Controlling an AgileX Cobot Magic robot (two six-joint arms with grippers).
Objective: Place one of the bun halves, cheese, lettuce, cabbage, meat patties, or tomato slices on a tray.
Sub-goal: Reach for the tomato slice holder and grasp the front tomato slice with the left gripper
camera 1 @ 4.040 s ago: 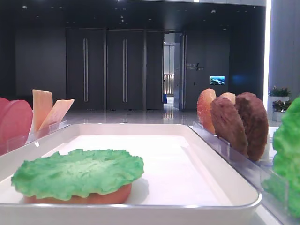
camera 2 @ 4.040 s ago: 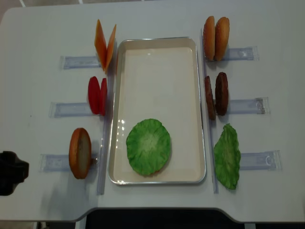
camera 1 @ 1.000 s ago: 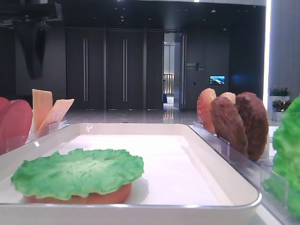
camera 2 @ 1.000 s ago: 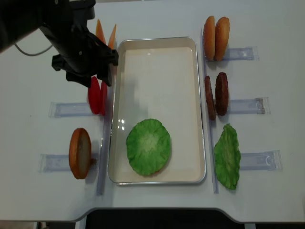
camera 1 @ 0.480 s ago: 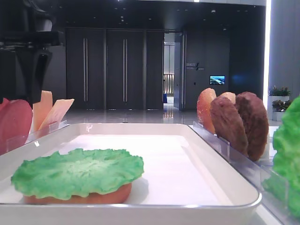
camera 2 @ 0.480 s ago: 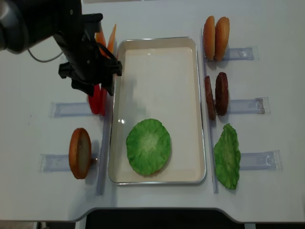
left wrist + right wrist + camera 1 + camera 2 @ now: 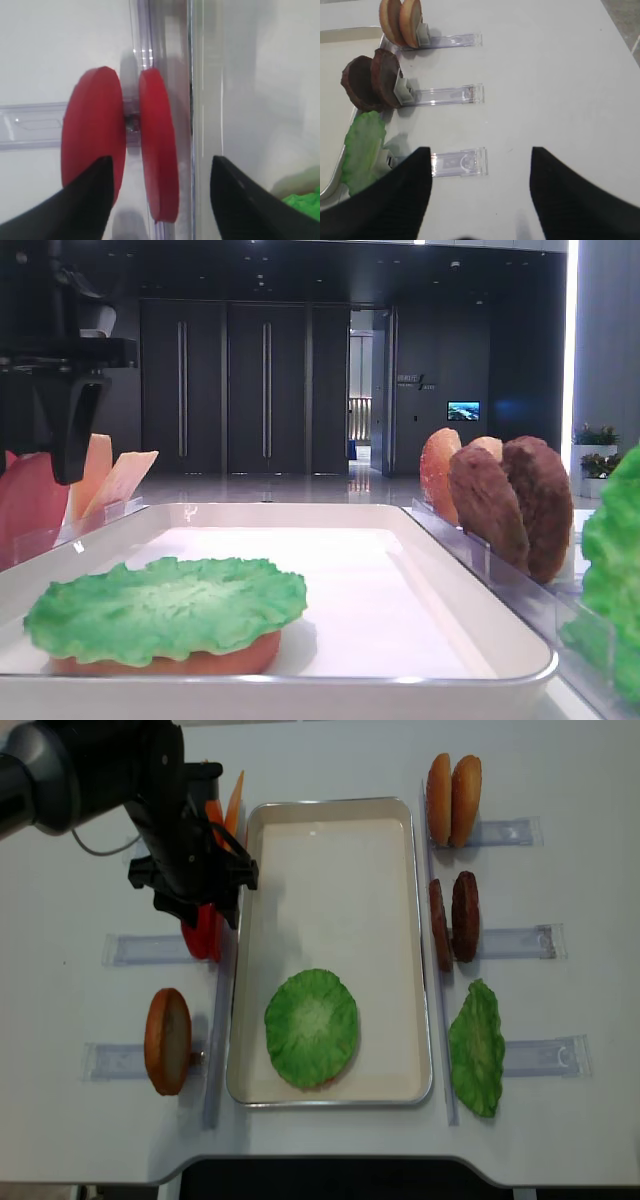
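Note:
The left gripper's fingers reach down around the inner tomato slice beside the tray's rim in the left wrist view, so the left gripper needs to close on the slice.
Two red tomato slices stand on edge in a clear rack just left of the white tray. My left gripper hangs open above them. The slice nearer the tray lies between its fingers without touching them, and the left finger overlaps the outer slice. From above, the left gripper covers only the far part of the slices. A green lettuce leaf lies on a bun half in the tray's near end. My right gripper is open over bare table. Cabbage is out of view.
Cheese slices stand behind the tomatoes, and a bun half stands in front of them. Right of the tray stand two bun halves, two meat patties and another green leaf, all in clear racks.
The left arm came in from the left table edge and, over the last second, moved nearer and lower onto the tomato slices, jaws staying open. Food and tray are unmoved.

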